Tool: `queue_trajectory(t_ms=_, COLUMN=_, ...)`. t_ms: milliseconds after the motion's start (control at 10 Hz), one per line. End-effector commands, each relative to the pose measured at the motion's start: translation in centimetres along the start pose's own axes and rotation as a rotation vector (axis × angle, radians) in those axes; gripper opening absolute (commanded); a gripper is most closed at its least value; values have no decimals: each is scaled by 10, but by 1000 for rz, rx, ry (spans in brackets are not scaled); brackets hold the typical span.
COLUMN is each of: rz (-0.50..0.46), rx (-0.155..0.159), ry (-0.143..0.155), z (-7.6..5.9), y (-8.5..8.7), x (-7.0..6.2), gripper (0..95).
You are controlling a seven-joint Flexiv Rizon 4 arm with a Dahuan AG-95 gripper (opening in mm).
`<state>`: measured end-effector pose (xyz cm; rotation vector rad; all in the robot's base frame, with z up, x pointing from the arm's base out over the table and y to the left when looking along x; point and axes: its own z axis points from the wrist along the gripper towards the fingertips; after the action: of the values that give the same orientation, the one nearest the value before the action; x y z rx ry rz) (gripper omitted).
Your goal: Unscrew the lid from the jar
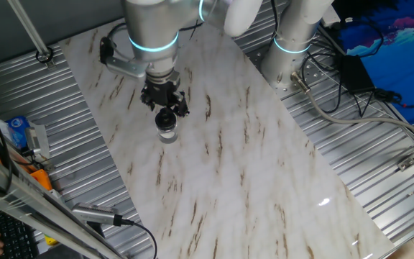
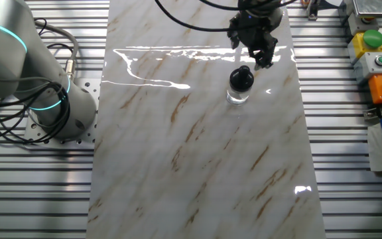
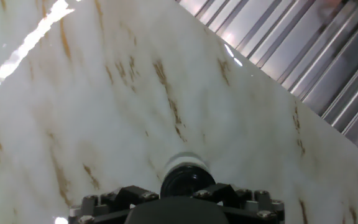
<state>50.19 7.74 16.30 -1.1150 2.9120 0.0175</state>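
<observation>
My gripper has to reach the jar and grab its black screw lid [image 1: 165, 120] to unscrew it. The glass body [image 1: 167, 135] then stays on the board.
The small clear glass jar [image 1: 167, 132] stands upright on the marble board [image 1: 236, 165], with the black lid [image 1: 165, 119] on top of it. It also shows in the other fixed view [image 2: 238, 94] with its lid [image 2: 241, 78]. My gripper [image 1: 164, 107] hangs just above the lid, jaws open, holding nothing. In the other fixed view the gripper [image 2: 258, 58] is a little above and behind the jar, apart from it. In the hand view the lid [image 3: 184, 179] sits between the two fingers [image 3: 128, 195], below the gripper [image 3: 185, 194].
Ribbed metal table [image 1: 358, 129] surrounds the board. Robot bases [image 1: 293, 36] [image 2: 52, 99] with cables stand at the edges. A box with buttons [image 2: 377, 56] is at the right; a blue packet [image 1: 19, 129] and tools lie at the left.
</observation>
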Motion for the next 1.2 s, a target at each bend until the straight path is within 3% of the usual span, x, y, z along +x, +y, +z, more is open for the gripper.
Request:
queue_trajectory(t_ms=100, rz=-29, rx=1, ry=-9, z=7, y=-5, x=4, gripper=950)
queue_trajectory(t_ms=800, rz=-30, rx=-22, ry=-26, z=31, y=-17, x=14, gripper=950)
queue_trajectory(t_ms=1200, rz=-5, rx=-40, ry=-41, z=47, y=-14, x=22, gripper=950)
